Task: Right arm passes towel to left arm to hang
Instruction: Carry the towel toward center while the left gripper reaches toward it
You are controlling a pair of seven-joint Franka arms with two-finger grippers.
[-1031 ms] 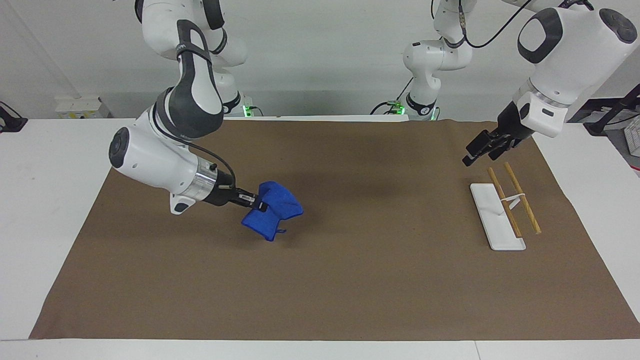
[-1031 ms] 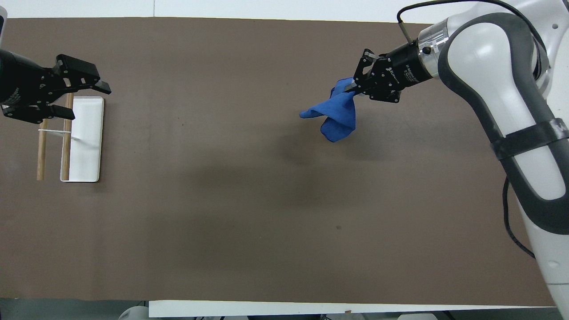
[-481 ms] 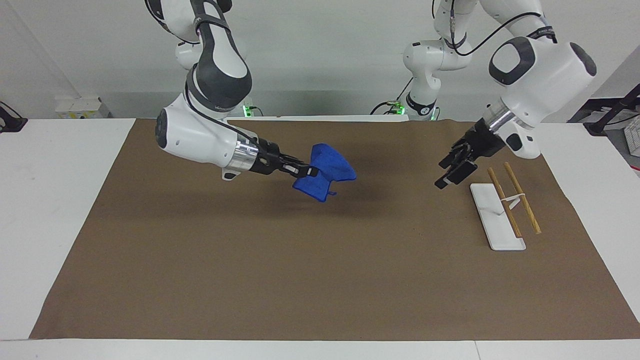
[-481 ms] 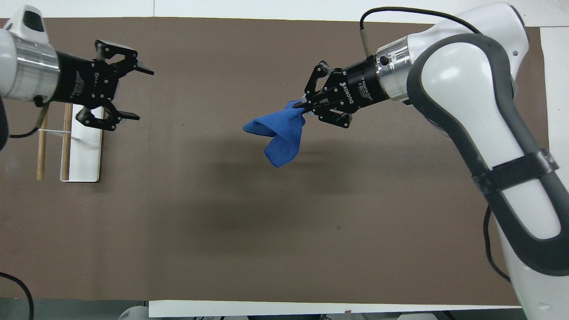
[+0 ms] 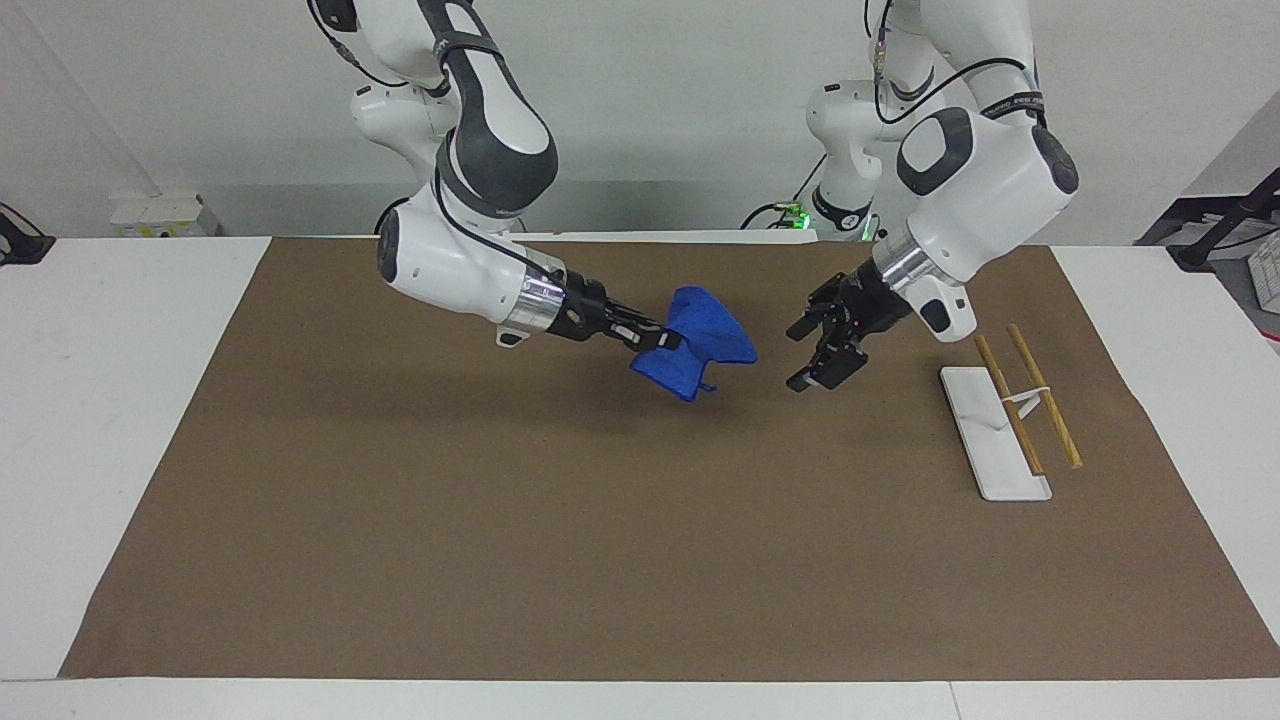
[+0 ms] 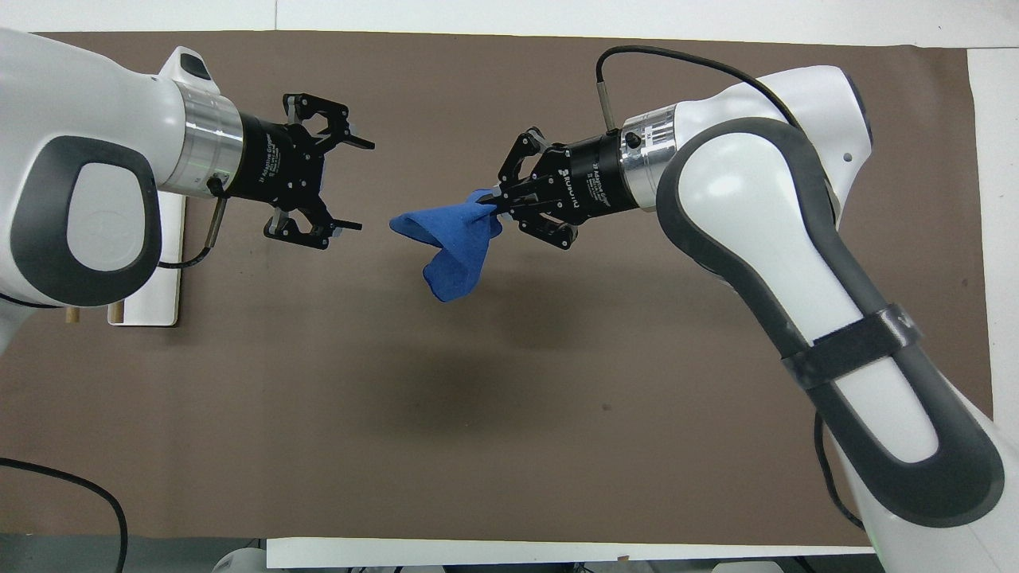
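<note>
The towel hangs slack (image 6: 461, 250) from my right gripper and one corner of the towel sticks out, so my left gripper will pinch the towel by that loose corner (image 6: 402, 224) next.
My right gripper (image 5: 662, 340) (image 6: 495, 211) is shut on a blue towel (image 5: 702, 340) (image 6: 448, 245) and holds it in the air over the middle of the brown mat. The towel hangs crumpled from the fingertips. My left gripper (image 5: 800, 354) (image 6: 356, 185) is open and empty, in the air beside the towel toward the left arm's end, a short gap from the cloth, its fingers pointing at it. A white rack base (image 5: 990, 432) (image 6: 155, 294) with two wooden rods (image 5: 1045, 408) stands at the left arm's end of the mat.
A brown mat (image 5: 640, 560) (image 6: 509, 414) covers most of the white table (image 5: 110, 400). In the overhead view the left arm hides most of the rack.
My right gripper has carried the towel up and toward the left arm's end. My left gripper has moved away from the rack toward the towel, and the gap between them has closed to a short one.
</note>
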